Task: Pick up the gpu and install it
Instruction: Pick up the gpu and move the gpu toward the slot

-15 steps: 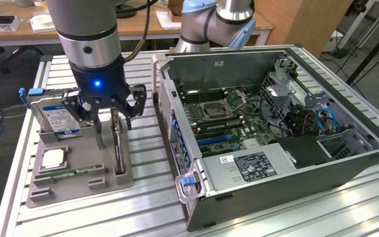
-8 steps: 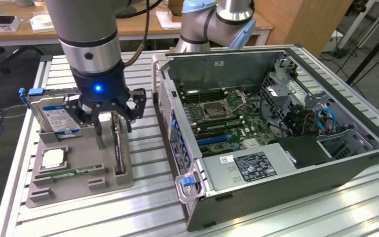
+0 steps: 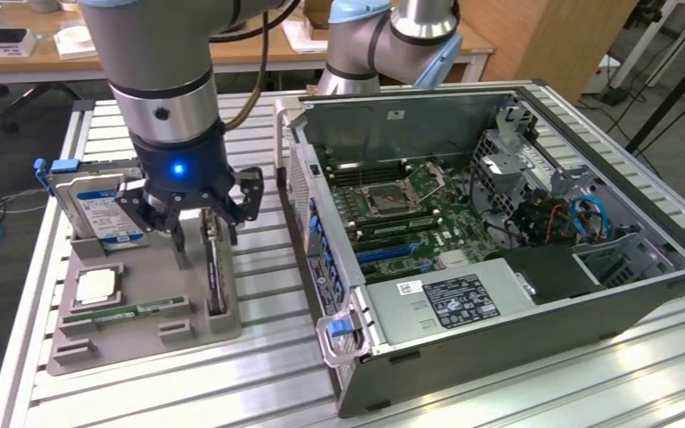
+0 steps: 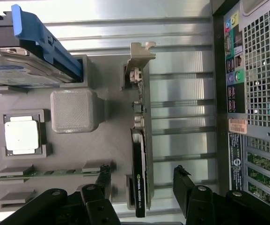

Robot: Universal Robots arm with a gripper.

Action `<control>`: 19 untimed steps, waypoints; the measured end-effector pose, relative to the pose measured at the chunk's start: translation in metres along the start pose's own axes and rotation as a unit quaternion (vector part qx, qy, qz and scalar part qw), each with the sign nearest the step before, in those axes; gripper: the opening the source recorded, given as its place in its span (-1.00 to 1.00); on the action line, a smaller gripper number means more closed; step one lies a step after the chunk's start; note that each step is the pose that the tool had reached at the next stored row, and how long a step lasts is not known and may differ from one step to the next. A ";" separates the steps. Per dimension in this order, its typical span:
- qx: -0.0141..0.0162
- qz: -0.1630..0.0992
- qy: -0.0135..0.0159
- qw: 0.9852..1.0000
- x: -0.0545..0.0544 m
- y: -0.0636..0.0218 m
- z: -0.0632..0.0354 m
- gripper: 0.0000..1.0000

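Observation:
The robot's gripper needs to go about 4 cm lower before it closes on the GPU. Its open fingers are still too high for the planned grip on the GPU (image 3: 210, 219), so it's too early to close them now.
The gpu (image 4: 140, 154) is a thin dark card standing on edge in a slot of the grey parts holder (image 4: 111, 108), its silver bracket (image 4: 142, 54) at one end. In the exterior view the gpu (image 3: 215, 272) stands just below my gripper (image 3: 206, 242). The gripper (image 4: 143, 180) is open, with one finger on each side of the card and a gap between each fingertip (image 4: 181, 178) and the board. Nothing is held. The open computer case (image 3: 498, 116) lies at the exterior view's right, motherboard (image 3: 402, 209) exposed.
The holder (image 3: 140, 334) also carries a hard drive (image 3: 99, 209) with a blue rail, a CPU (image 3: 95, 283) and a green RAM stick (image 3: 128, 312). The case's rear panel (image 4: 247, 93) runs close beside the holder. A second arm base (image 3: 378, 45) stands behind the case.

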State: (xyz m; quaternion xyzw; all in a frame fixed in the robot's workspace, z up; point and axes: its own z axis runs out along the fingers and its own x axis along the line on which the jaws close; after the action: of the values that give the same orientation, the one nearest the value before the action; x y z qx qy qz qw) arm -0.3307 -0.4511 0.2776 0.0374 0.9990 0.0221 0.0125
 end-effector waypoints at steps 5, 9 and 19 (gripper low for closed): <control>0.000 0.000 0.000 1.000 0.001 -0.0004 0.0078 0.29; 0.000 0.000 0.000 1.000 0.002 -0.0008 0.0138 0.29; 0.000 0.000 0.000 1.000 0.003 -0.0011 0.0280 0.29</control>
State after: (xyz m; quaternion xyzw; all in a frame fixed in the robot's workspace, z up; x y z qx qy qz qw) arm -0.3329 -0.4508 0.2494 0.0374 0.9990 0.0221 0.0125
